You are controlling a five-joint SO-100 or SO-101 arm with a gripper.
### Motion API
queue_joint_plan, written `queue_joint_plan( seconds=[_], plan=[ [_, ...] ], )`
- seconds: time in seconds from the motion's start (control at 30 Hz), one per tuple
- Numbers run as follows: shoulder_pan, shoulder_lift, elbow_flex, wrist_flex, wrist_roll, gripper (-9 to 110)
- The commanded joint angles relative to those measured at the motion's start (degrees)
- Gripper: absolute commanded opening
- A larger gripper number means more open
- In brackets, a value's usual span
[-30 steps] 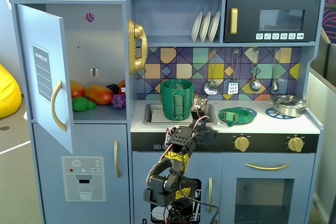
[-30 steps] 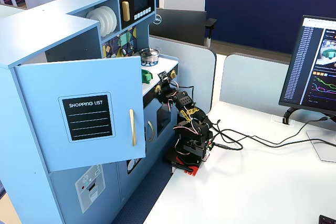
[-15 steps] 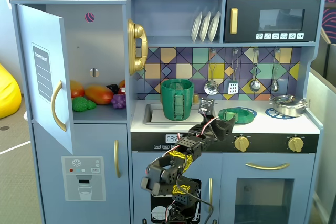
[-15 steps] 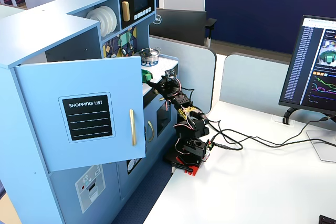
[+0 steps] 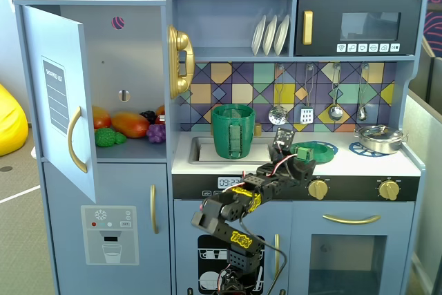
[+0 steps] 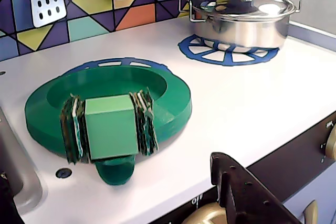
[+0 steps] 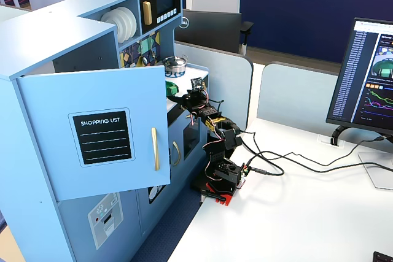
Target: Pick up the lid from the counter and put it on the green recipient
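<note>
The green lid needs to go on the green container (image 5: 233, 131). My gripper should next grab the lid by its pale green block handle (image 5: 304, 152).
The lid (image 6: 157, 95) is a flat green disc with a pale green block handle (image 6: 109, 127). It lies on the white counter over a blue burner ring, and it also shows in a fixed view (image 5: 319, 148). The green recipient (image 5: 233, 131) stands upright in the sink, left of the lid. My gripper (image 5: 293, 148) is open and empty at the counter's front edge, just short of the lid. In the wrist view one dark finger (image 6: 247, 192) shows at the lower right and the other at the lower left edge, with the handle between them, further back.
A shiny silver pot (image 6: 241, 17) with its lid sits on a second blue burner ring (image 6: 226, 53) to the right. Utensils hang on the tiled back wall. The sink rim (image 6: 21, 182) is left of the lid. The cupboard door (image 7: 98, 133) stands open.
</note>
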Motion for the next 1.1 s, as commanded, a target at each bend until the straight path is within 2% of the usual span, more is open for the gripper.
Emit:
queue_joint_plan(
  seconds=[0.0,0.57,0.63,0.67,0.73,0.9,1.07],
  plan=[
    [0.09,-4.48,-8.26,-2.72,0.7,44],
    [-4.22,-23.03,-22.76,-6.5,1.32,38],
    [-4.83,-24.17,-23.38,-6.94,0.88,33],
    [-5.1,-24.61,-23.47,-7.21,-0.26,26],
    [-5.8,-25.05,-22.59,-7.38,-4.83,0],
    [-6.68,-23.99,-20.92,-11.34,-2.72,0],
    [-6.5,-22.41,-25.93,-8.96,-2.55,0]
  ],
)
